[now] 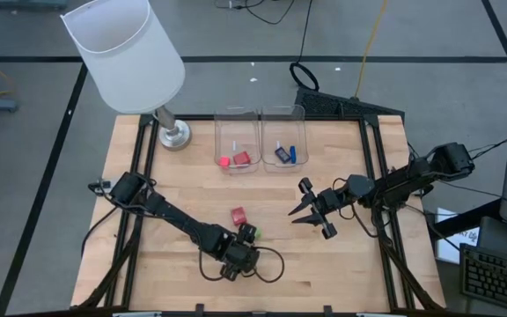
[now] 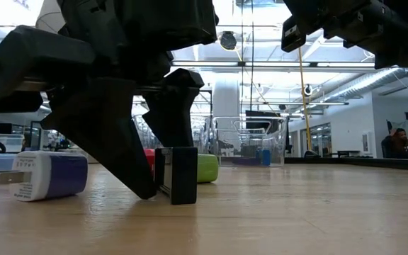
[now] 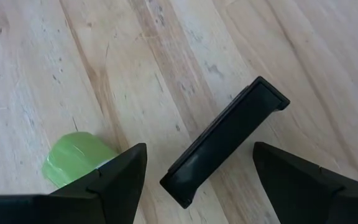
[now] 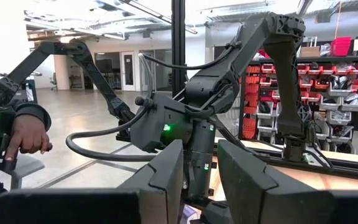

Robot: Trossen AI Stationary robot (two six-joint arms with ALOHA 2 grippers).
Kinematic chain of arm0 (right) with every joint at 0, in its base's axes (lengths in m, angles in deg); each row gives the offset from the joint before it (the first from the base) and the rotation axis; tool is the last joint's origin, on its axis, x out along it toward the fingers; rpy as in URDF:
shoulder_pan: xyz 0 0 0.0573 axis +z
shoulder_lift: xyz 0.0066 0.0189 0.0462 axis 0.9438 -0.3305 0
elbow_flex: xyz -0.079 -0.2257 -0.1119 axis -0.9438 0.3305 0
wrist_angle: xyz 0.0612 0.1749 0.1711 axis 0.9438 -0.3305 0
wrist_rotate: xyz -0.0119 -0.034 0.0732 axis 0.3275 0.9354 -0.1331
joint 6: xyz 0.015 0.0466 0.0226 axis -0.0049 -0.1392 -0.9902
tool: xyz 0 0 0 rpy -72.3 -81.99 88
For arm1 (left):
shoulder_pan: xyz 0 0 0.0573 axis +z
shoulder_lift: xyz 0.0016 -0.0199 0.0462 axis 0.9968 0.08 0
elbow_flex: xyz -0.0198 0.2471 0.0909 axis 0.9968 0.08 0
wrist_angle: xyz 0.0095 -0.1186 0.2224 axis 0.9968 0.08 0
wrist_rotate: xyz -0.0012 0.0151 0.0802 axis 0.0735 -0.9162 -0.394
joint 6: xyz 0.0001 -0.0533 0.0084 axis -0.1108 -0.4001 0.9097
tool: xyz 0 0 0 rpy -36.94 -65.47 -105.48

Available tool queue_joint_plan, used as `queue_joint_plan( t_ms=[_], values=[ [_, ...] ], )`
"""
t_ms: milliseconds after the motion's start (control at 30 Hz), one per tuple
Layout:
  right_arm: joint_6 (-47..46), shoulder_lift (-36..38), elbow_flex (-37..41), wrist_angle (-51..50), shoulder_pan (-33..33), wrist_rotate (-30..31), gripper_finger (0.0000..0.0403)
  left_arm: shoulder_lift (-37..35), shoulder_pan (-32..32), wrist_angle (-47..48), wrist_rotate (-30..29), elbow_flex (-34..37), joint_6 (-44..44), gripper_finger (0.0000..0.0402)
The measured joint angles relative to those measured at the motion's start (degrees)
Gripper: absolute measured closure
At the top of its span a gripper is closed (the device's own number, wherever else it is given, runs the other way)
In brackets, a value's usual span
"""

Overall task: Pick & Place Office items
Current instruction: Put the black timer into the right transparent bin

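My left gripper closes on the black piece next, since its fingers are low on both sides of the black piece, beside the green piece.
A flat black piece (image 3: 222, 140) lies on the wooden table between the two open fingers of my left gripper (image 3: 197, 149), near the table's front middle (image 1: 243, 248). In the left wrist view, gaps show on both sides of the piece. A green piece (image 3: 73, 158) rests on the table just outside one finger (image 1: 249, 232). A red piece (image 1: 238, 215) lies a little farther back. My right gripper (image 1: 299, 214) hangs lifted at the table's right, holding nothing, with a narrow gap between its fingers (image 4: 199, 149).
Two clear bins stand at the back middle: the left one (image 1: 219, 141) holds red pieces, the right one (image 1: 302, 132) blue ones. A white-shaded lamp (image 1: 126, 53) stands at the back left. A white and blue plug adapter (image 2: 48, 175) lies near the front. A person's hand (image 4: 27, 134) shows beyond the table.
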Motion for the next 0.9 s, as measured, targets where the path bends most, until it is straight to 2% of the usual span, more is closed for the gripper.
queue_joint_plan(
  t_ms=[133,400,567,733,900],
  values=[
    [0.0,0.0,0.0,0.0,0.0,-0.02,0.0312,-0.02,-0.04,0.13,0.12,0.0,-0.02,0.0135],
    [0.0,0.0,0.0,-0.02,0.01,-0.02,0.0312,-0.02,0.24,0.31,-0.05,0.0,-3.31,0.0255],
    [-0.02,0.0,0.0,-0.02,-0.01,-0.04,0.0312,-0.02,1.1,0.24,-0.35,0.02,-8.33,0.0307],
    [0.0,0.0,-0.02,-0.16,0.01,-0.04,0.0312,-0.02,2.28,0.09,-0.31,0.02,-14.0,0.0331],
    [-0.02,0.0,-0.02,-0.46,0.01,-0.04,0.0312,-0.01,3.16,0.11,-0.52,0.02,-19.2,0.0329]
  ],
)
